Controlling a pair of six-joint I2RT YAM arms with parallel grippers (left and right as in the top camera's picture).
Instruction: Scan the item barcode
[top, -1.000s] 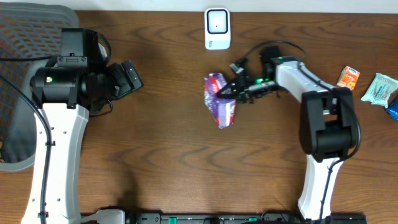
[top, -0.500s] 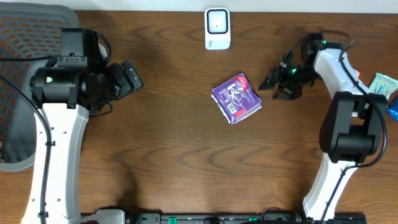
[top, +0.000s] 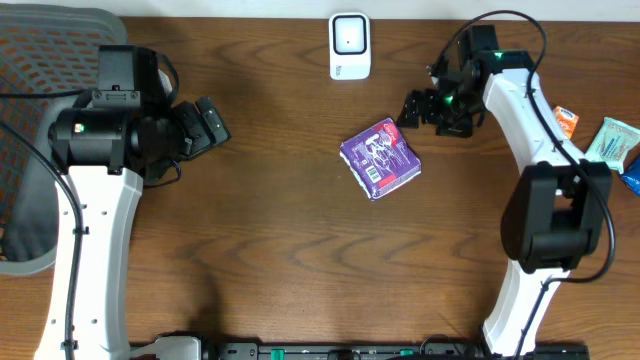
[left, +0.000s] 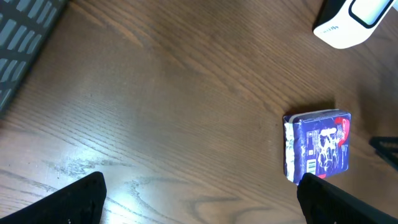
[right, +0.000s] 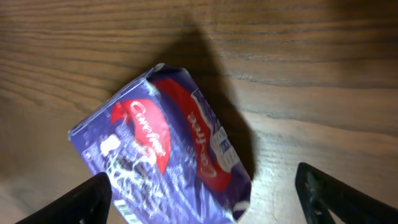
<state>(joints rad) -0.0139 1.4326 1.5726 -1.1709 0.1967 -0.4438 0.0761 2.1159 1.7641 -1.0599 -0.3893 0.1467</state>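
Observation:
The right gripper reaches the purple packet next and grabs its red-lettered edge, and will then turn the packet over so its other face is up.
The item, a purple packet with white lettering on red patches, lies flat on the wooden table, free of both grippers. A small barcode shows near its front edge. The white scanner stands at the table's back edge. My right gripper hovers open to the right of and behind the packet; in the right wrist view its spread fingers frame the packet below. Far to the left, my left gripper is open and holds nothing. In the left wrist view the left gripper is wide apart, with the packet and scanner ahead.
An orange packet, a teal packet and a blue item lie at the right edge. A grey plastic basket sits at the table's left side.
My right gripper has let go of the purple packet, opened, and pulled away to the right and back. The packet has dropped flat on the table. The left arm has not moved.

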